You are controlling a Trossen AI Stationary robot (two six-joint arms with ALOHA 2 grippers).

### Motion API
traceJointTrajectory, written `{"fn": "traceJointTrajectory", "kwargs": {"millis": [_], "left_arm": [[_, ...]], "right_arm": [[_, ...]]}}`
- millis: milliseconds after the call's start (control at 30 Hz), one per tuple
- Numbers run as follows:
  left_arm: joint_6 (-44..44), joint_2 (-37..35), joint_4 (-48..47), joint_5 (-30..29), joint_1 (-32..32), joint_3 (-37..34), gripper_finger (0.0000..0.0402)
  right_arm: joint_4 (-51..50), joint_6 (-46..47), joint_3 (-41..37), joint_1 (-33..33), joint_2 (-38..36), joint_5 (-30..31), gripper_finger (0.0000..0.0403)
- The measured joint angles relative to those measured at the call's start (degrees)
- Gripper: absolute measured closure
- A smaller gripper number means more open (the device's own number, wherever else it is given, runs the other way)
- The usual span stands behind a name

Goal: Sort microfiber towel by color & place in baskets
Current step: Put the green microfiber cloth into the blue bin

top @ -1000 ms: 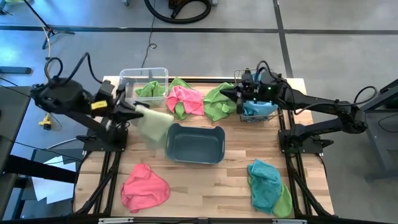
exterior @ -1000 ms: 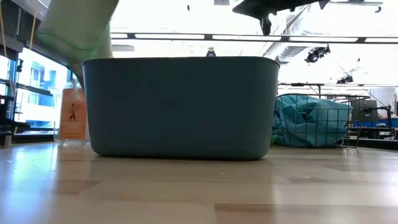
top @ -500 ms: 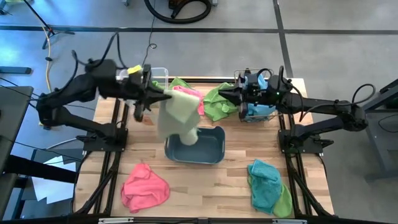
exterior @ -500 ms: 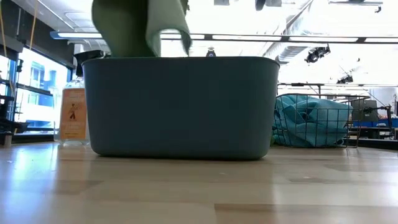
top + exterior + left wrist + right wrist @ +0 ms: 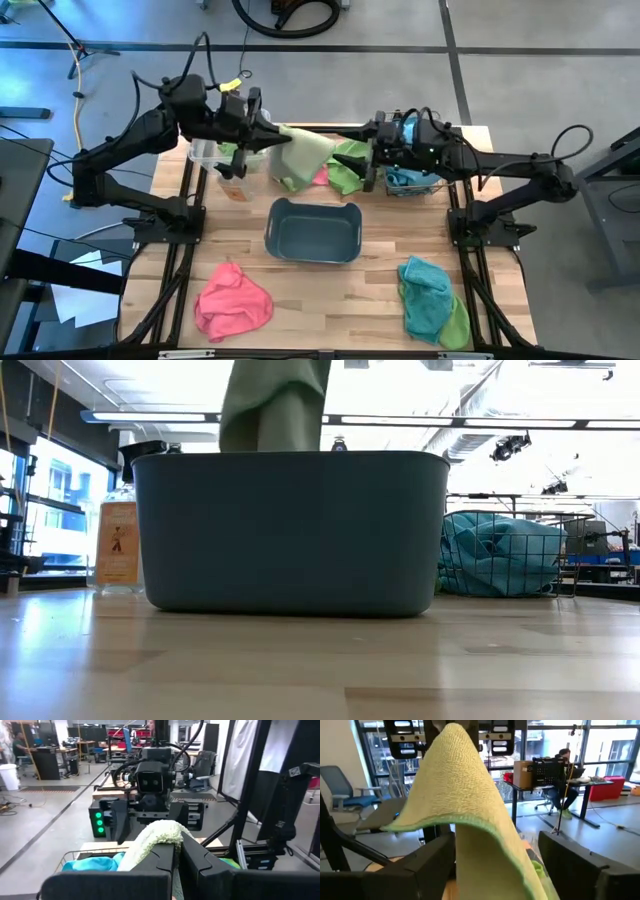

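Observation:
I need to grab the pale green towel's hanging green-trimmed edge (image 5: 331,150) with my right gripper next. Then I can sort the towel into the grey-blue tub (image 5: 313,230).
A pale green towel (image 5: 308,150) hangs in the air over the table's far middle, with my left gripper (image 5: 272,140) shut on it. The low view shows it (image 5: 275,405) above and behind the grey-blue tub (image 5: 313,230). My right gripper (image 5: 360,163) faces it from the right, open. In the right wrist view its fingers (image 5: 432,865) stand on either side of the draped towel (image 5: 465,795). The wire basket (image 5: 415,180) holds a blue towel. My left arm mostly hides the clear bin (image 5: 205,152). My left gripper pinches a folded edge of the pale green towel (image 5: 159,834) between its two fingers. They point level and come from the table's left. The towel is lifted clear and drapes down past the fingers. Whether my right gripper's open fingers touch the towel, I cannot tell.
Green and pink towels (image 5: 345,168) lie heaped at the far middle. A pink towel (image 5: 233,303) lies near left, a teal and green pile (image 5: 432,298) near right. A bottle (image 5: 117,540) stands left of the tub.
My left gripper has swung from left of the tub toward the table's far middle, carrying the pale green towel, which swung out and now hangs before my right gripper. My right gripper has risen, shifted left off the wire basket, and opened.

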Motion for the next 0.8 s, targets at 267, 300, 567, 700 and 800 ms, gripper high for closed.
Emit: {"fn": "traceJointTrajectory", "kwargs": {"millis": [267, 300, 567, 700, 800], "left_arm": [[0.07, -1.76, 1.07, -0.36, -0.01, 0.00, 0.0401], [0.06, -1.61, 1.60, -0.73, 0.00, 0.00, 0.0401], [1.49, 0.54, 5.92, -4.60, 0.04, 0.00, 0.0401], [1.48, 1.26, 8.85, -4.72, 0.02, 0.00, 0.0401], [1.03, 2.21, 10.98, -3.69, 0.02, 0.00, 0.0401]], "right_arm": [[-5.40, 0.14, 7.74, -0.24, 4.43, -4.32, 0.0104], [-5.37, 0.23, 8.58, -0.24, 5.43, -5.87, 0.0104], [-5.40, -0.04, 13.91, 1.37, 12.99, -7.93, 0.0104], [-4.55, -0.05, 15.59, 1.58, 15.36, -7.93, 0.0104], [-2.33, -0.05, 16.56, 1.58, 17.05, -7.43, 0.0104]]}}
